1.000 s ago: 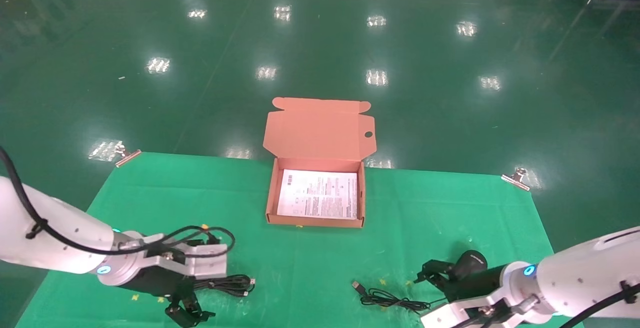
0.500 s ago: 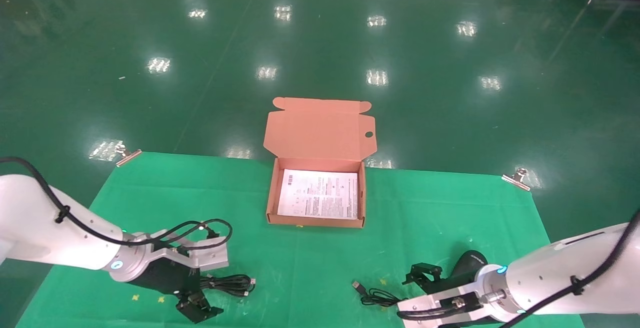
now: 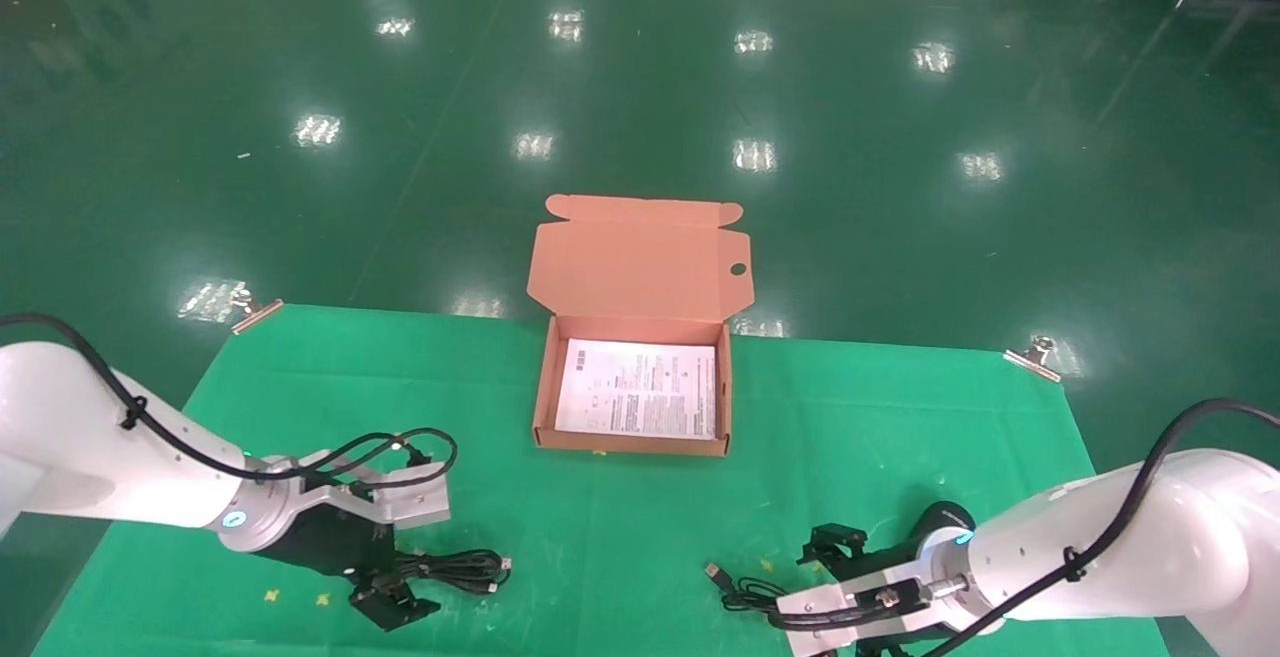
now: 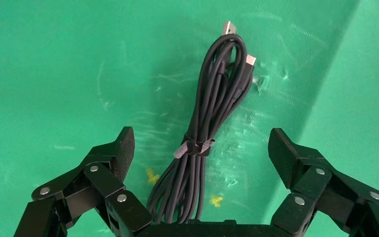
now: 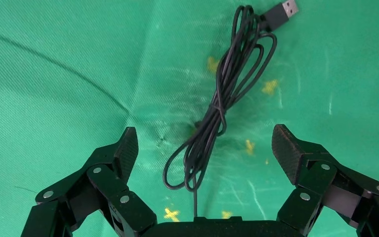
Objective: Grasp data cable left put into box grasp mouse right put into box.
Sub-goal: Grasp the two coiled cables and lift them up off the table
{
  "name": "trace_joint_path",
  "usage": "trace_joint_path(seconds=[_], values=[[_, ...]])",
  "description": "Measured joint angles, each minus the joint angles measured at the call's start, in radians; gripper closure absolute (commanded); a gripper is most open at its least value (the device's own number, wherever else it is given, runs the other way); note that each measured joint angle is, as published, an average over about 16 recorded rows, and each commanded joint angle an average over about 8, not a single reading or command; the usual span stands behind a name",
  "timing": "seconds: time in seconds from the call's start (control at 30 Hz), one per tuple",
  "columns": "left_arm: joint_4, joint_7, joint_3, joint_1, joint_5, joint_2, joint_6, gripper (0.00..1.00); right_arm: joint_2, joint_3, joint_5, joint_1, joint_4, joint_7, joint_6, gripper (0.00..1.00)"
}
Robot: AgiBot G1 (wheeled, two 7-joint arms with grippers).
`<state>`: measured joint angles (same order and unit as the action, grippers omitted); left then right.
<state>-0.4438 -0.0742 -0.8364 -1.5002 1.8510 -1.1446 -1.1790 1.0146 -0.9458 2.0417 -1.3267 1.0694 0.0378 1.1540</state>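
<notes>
The data cable's loops are loose at both ends of the cable and bunch tight at its strapped middle. My left gripper needs to grab the cable there next.
The data cable (image 3: 458, 569), a black strapped bundle with silver plugs, lies on the green mat at the front left. My left gripper (image 3: 388, 599) is low over its near end and open. In the left wrist view the data cable (image 4: 212, 113) runs between the spread jaws of the left gripper (image 4: 202, 148). The mouse (image 3: 940, 517) is at the front right, mostly hidden behind my right wrist. Its thin cord (image 3: 748, 594) lies to its left. My right gripper (image 5: 205, 145) is open over the cord (image 5: 217, 118). The box (image 3: 545, 377) stands open at mid-table with a leaflet (image 3: 637, 402) inside.
The box's flap lid (image 3: 638, 259) stands up at the back with a round hole. The green mat (image 3: 620, 537) is held by clips at its far corners (image 3: 255, 315) (image 3: 1030, 357). Small yellow marks dot the mat near both cables.
My left gripper has shifted slightly forward toward the data cable. My right wrist has turned and the gripper has moved left, from beside the mouse to over its cord.
</notes>
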Motion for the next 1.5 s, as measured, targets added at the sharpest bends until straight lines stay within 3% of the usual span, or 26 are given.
trace_joint_path(seconds=[1.5], values=[[-0.012,-0.002,-0.001,0.002,0.000,0.003,-0.003,1.00,-0.004,0.001,-0.001,-0.002,0.007,-0.002,0.004,1.00]])
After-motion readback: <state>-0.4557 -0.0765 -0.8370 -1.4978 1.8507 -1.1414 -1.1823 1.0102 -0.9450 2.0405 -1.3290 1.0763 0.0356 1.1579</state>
